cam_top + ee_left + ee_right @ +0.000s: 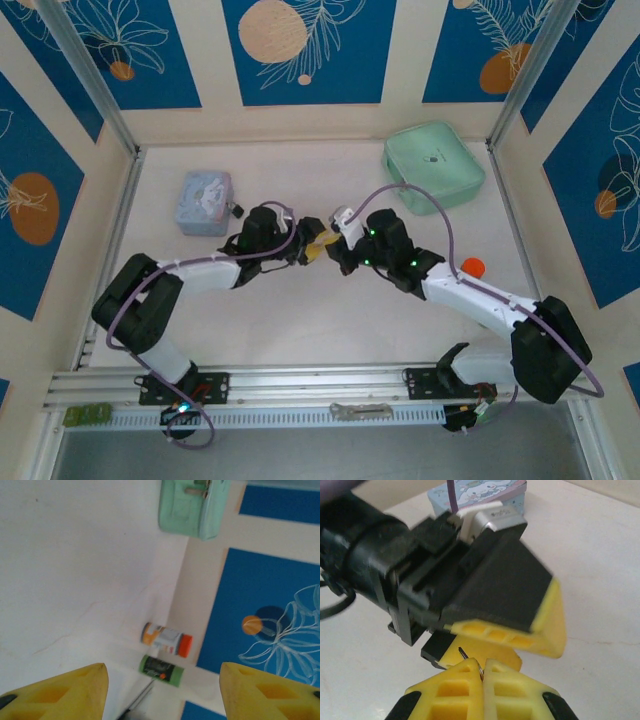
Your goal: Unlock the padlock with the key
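Observation:
I next need to grab the key (pixel 465 656) by its protruding tip with my left gripper, so its other end stays free for my right gripper to re-grip and unlock.
My right gripper (pixel 482 664) is shut on the key (pixel 465 656), a thin silvery sliver whose tip pokes up and left from between the yellow pads. Directly in front of it is my left gripper (pixel 316 248), open, with one of its yellow fingers (pixel 510 637) just above the key. In the left wrist view the left gripper (pixel 163 666) has its jaws wide apart with nothing between them. The two grippers meet at mid-table, the right gripper (pixel 338 254) facing the left. The padlock (pixel 237 211) is a tiny dark speck by the right side of the light-blue tin (pixel 205 202).
A mint-green pouch (pixel 433 165) lies at the back right. An orange-capped bottle (pixel 166 639) and a green-labelled one (pixel 161 670) lie by the right wall. Blue-and-cream panels wall in the table. A metal tool (pixel 360 409) rests on the front rail.

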Controlling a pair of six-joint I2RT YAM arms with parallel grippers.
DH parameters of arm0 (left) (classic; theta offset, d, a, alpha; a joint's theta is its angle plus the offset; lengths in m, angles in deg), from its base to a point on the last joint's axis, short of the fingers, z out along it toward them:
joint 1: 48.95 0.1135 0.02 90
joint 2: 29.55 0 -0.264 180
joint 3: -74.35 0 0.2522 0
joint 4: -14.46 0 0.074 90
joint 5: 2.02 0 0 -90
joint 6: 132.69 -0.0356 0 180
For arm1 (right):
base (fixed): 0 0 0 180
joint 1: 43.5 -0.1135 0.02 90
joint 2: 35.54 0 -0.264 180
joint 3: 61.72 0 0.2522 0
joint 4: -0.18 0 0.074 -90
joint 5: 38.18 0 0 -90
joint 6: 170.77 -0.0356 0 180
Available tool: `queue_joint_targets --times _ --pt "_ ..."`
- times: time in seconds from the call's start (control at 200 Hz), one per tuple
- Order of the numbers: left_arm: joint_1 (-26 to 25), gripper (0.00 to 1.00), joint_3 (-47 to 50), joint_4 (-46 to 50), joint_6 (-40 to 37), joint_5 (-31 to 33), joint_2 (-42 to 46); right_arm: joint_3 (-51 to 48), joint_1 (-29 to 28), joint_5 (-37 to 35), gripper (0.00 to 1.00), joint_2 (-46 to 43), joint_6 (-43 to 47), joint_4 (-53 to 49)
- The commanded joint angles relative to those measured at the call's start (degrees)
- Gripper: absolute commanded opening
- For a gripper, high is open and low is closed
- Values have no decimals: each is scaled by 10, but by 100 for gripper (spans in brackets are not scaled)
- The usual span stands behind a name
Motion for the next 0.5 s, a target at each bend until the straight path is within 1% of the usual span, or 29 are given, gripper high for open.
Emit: queue_joint_targets --times 0.0,0.17,0.28,0.36,0.495 --pt "-3 59 33 -84 97 46 6 -21 -6 -54 0 3 74 70" --pt "-6 54 53 -131 148 46 -6 -65 -13 -64 0 4 136 162" --pt "-6 53 64 -150 164 49 -7 -71 -23 -65 0 14 167 176" --pt "-6 51 65 -155 169 51 -5 -83 -44 -90 0 26 191 208" --pt "-6 45 68 -158 172 53 -1 -99 -72 -137 0 48 240 265"
